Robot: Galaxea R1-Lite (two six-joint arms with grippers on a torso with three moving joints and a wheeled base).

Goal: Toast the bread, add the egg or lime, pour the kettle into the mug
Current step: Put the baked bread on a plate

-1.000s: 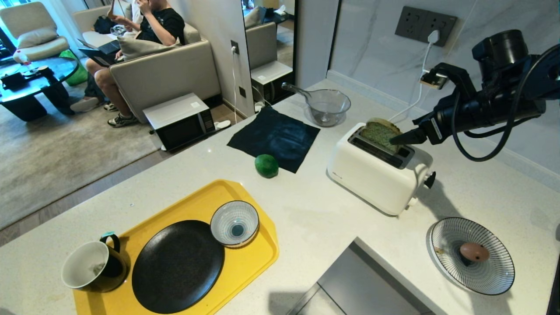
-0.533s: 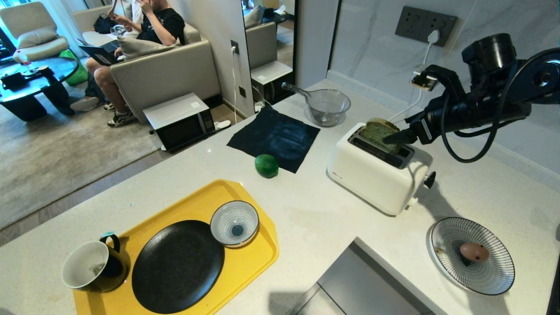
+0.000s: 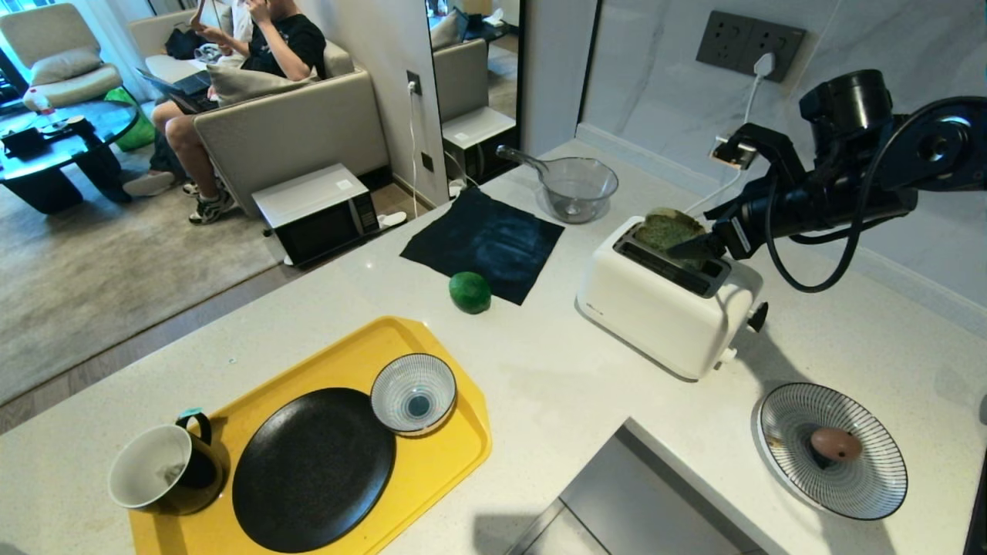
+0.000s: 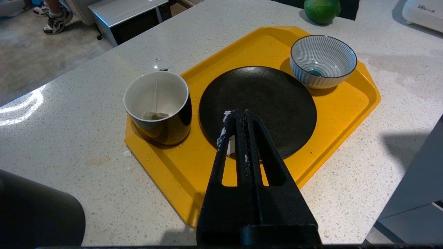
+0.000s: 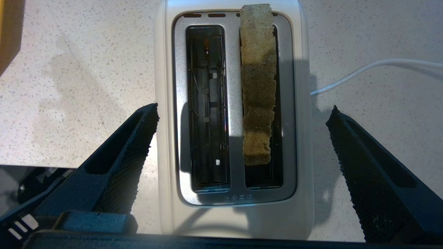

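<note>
My right gripper's fingers are level with the bread's protruding top (image 5: 257, 108) above the slot (image 5: 263, 176), one on either side, so my right gripper closes on the bread next.
The bread (image 3: 669, 229) stands upright in the far slot of the white toaster (image 3: 663, 308), its top edge (image 5: 258, 83) sticking out. My right gripper (image 5: 243, 109) hovers open just above the toaster (image 5: 235, 207), fingers wide to either side, touching nothing; in the head view it (image 3: 694, 247) is at the bread's right end. The lime (image 3: 469, 292) lies on the counter by a dark cloth. The egg (image 3: 835, 444) rests in a striped dish (image 3: 779, 416). The mug (image 4: 157, 103) stands on a yellow tray. My left gripper (image 4: 241, 114) is shut and empty above the black plate. The kettle is out of view.
The yellow tray (image 3: 347, 347) carries the black plate (image 3: 312, 470), a striped bowl (image 3: 414, 393) and the mug (image 3: 163, 470). A dark cloth (image 3: 486, 239) and a glass jug (image 3: 577, 187) sit behind the lime. A white cable runs to the wall socket. A person sits on a sofa far left.
My right arm has shifted a little to the left over the toaster, fingers still wide. The bread and everything else on the counter stay put.
</note>
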